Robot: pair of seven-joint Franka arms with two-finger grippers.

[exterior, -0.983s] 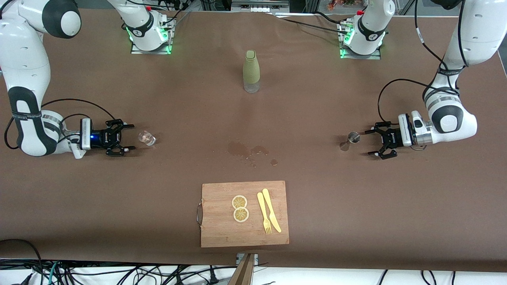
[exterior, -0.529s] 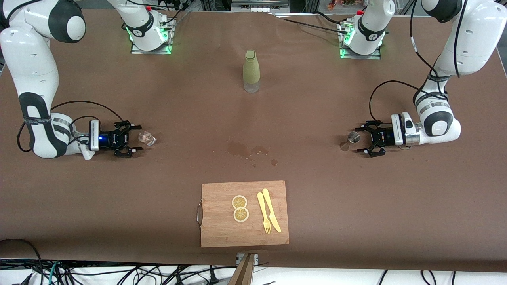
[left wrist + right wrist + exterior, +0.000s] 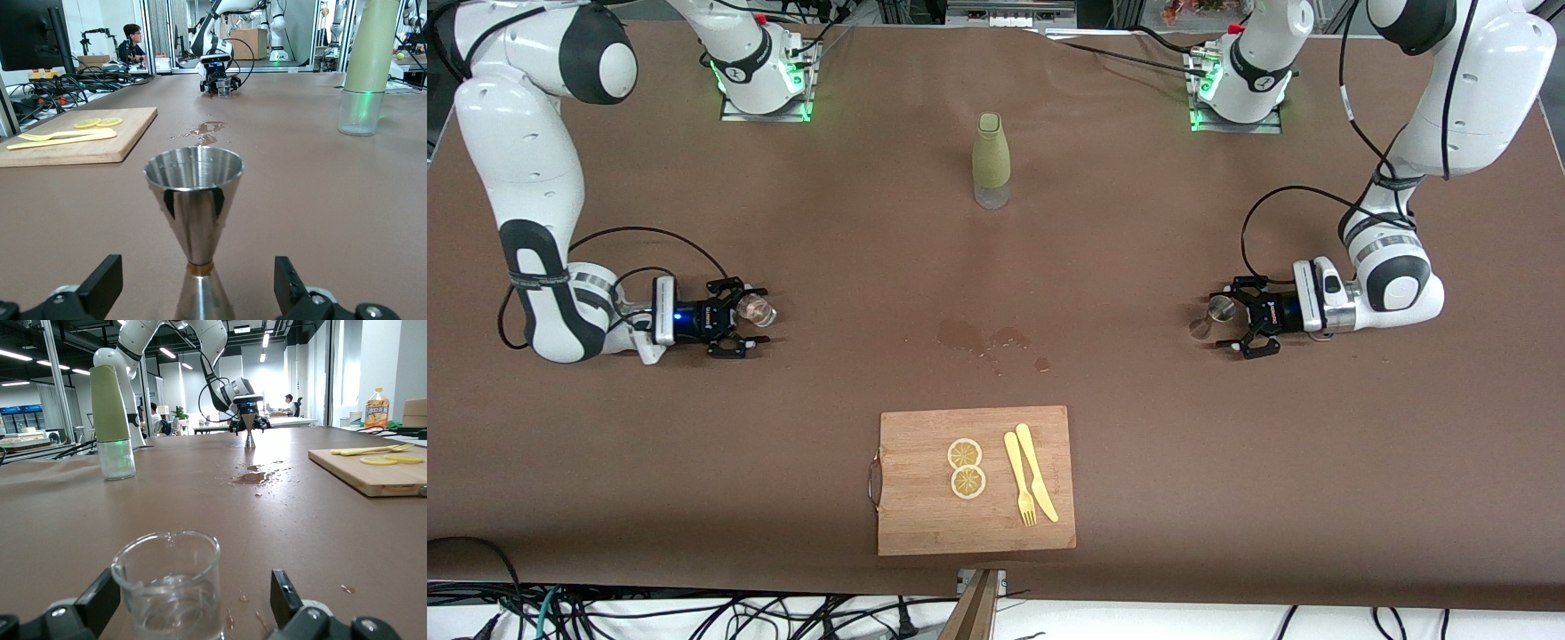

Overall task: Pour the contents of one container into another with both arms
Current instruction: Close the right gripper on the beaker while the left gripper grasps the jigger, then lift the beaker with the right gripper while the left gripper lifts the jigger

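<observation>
It isn't time to close yet: the jigger's narrow middle [image 3: 200,269] is out at my left gripper's open fingers. My left gripper needs to move forward first and then close on the jigger.
A small clear glass [image 3: 759,309] with a little clear liquid stands toward the right arm's end of the table. My right gripper [image 3: 747,322] is open, low over the table, with a finger on each side of the glass [image 3: 170,587] and gaps between. A steel jigger [image 3: 1216,309] stands upright toward the left arm's end. My left gripper [image 3: 1224,322] is open around the jigger [image 3: 194,200], its fingers [image 3: 100,287] apart from the metal.
A bottle in a green sleeve [image 3: 991,160] stands mid-table, farther from the front camera. Wet spill patches [image 3: 983,338] mark the middle. A wooden cutting board [image 3: 925,516] nearer the front camera holds two lemon slices [image 3: 966,467], a yellow fork and a knife [image 3: 1030,484].
Both grippers have slid toward the table's middle, so their open fingers now stand on either side of the glass and the jigger. Neither object has moved.
</observation>
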